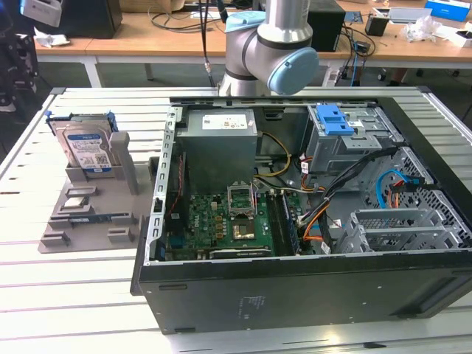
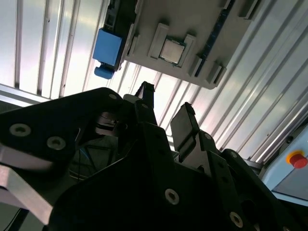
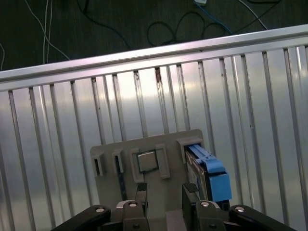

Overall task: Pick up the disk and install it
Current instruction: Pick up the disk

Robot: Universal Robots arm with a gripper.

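Next, my gripper grabs the disk by its upper end (image 1: pixel 83 122), which stands free, to install it. The grey holder closes around the disk's lower edge.
The disk (image 1: pixel 87 151) stands on edge in a grey holder (image 1: pixel 110 193) on the slatted table, at the exterior view's left. Its white-and-blue label faces the camera and a blue bracket frames it. In both wrist views my gripper (image 3: pixel 166 195) (image 2: pixel 163 110) hangs high above the holder, open, with nothing between its black fingers. In those views the disk's blue bracket (image 3: pixel 212 177) (image 2: pixel 108 48) shows at one end of the holder (image 3: pixel 144 142) (image 2: pixel 202 19), off to the side of the fingers.
An open computer case (image 1: pixel 295 295) lies on the table at the exterior view's right, with a motherboard, cables and a grey drive cage with a blue latch (image 1: pixel 333 118). A square chip (image 3: pixel 146 161) and a thin memory stick (image 1: pixel 81 219) sit in the holder. The arm's base (image 1: pixel 269 51) stands behind the case.
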